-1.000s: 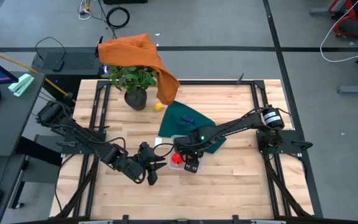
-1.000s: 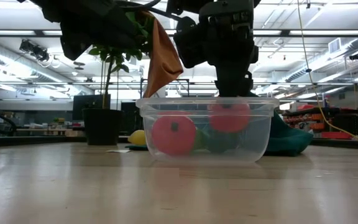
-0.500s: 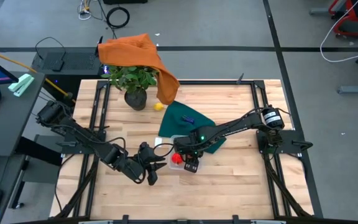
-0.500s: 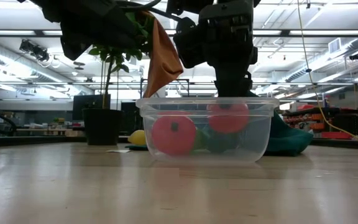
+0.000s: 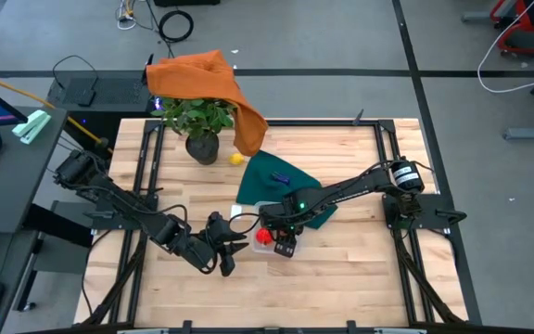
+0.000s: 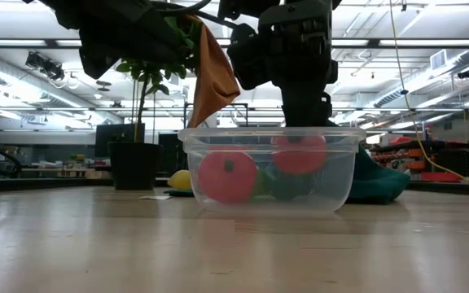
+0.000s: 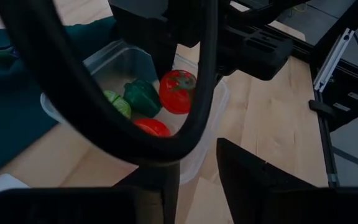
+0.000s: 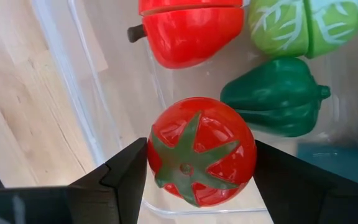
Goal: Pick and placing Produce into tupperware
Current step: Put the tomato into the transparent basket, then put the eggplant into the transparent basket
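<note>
My right gripper should open now, since the red tomato (image 8: 201, 134) is low over the bottom of the tupperware, beside the pepper (image 8: 278, 96).
The clear tupperware (image 6: 342, 183) stands on the wooden table near its middle, also in the high view (image 5: 269, 249). Inside lie a red stemmed piece (image 8: 188, 28), a pale green cabbage (image 8: 303, 22) and a dark green pepper (image 8: 278, 96). My right gripper (image 8: 201, 149) reaches down into it, shut on a red tomato (image 6: 300, 152). My left gripper (image 7: 197, 177) hovers open just left of the container (image 7: 114, 55). A yellow piece (image 5: 236, 159) lies by the plant pot, and a dark blue one (image 5: 281, 175) rests on the green cloth. My right gripper pinches the red tomato (image 8: 201, 134) between its two fingers (image 8: 129, 171), one on each side of its round body. The fingers come from above, pointing down. The tomato's green star faces the wrist camera. It sits inside the tupperware, held above the container's floor.
A potted plant (image 5: 200, 125) with an orange cloth (image 5: 202, 79) draped on it stands at the far left of the table. A dark green cloth (image 5: 276, 186) lies behind the container, a small white block (image 5: 237, 212) beside it. Bare wood stretches toward the near edge.
</note>
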`<action>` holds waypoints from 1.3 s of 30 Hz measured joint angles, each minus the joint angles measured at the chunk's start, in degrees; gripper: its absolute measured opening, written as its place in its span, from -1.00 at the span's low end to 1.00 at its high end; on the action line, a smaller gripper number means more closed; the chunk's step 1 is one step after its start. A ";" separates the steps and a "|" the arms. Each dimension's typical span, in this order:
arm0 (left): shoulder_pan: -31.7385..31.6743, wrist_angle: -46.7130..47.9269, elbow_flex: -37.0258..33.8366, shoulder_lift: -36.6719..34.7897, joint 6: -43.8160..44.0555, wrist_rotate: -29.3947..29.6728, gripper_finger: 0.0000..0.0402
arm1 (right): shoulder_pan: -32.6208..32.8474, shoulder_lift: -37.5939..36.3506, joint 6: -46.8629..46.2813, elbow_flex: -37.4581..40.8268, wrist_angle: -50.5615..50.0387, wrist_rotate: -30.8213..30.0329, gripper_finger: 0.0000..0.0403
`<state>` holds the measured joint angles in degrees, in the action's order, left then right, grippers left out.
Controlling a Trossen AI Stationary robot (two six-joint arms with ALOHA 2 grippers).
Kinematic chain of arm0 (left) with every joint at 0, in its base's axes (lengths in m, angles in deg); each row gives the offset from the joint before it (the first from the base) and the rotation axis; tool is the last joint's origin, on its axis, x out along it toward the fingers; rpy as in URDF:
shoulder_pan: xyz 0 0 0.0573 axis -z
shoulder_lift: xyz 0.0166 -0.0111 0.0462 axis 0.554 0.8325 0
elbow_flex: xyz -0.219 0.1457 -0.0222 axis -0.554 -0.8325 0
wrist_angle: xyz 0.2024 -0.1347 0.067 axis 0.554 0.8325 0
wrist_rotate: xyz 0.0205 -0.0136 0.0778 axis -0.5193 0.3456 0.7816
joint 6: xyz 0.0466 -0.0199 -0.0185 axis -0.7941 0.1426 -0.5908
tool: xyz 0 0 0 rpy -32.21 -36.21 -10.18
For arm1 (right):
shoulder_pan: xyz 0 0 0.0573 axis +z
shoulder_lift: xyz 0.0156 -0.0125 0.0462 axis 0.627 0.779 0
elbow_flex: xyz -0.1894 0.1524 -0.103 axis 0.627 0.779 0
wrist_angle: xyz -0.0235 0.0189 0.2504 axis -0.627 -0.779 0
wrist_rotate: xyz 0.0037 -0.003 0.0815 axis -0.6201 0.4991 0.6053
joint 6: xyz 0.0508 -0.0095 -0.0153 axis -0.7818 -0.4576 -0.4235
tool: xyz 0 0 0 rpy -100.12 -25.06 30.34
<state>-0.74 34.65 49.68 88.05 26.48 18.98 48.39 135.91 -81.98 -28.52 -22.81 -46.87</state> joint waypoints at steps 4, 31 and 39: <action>0.00 -0.02 0.00 0.00 0.01 0.00 -0.45 | 0.00 -0.02 -1.51 0.00 -0.52 -0.80 0.14; 0.00 0.02 0.00 0.00 0.32 0.00 -0.43 | 0.00 -2.99 -3.06 -0.26 -3.76 -1.12 0.32; -0.23 0.45 0.00 0.00 3.08 4.33 -0.44 | -0.44 -8.58 -3.46 -0.26 -7.02 -5.13 0.29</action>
<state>-0.97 35.10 49.68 88.05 29.57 23.31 47.95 127.33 -85.44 -28.78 -29.83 -52.00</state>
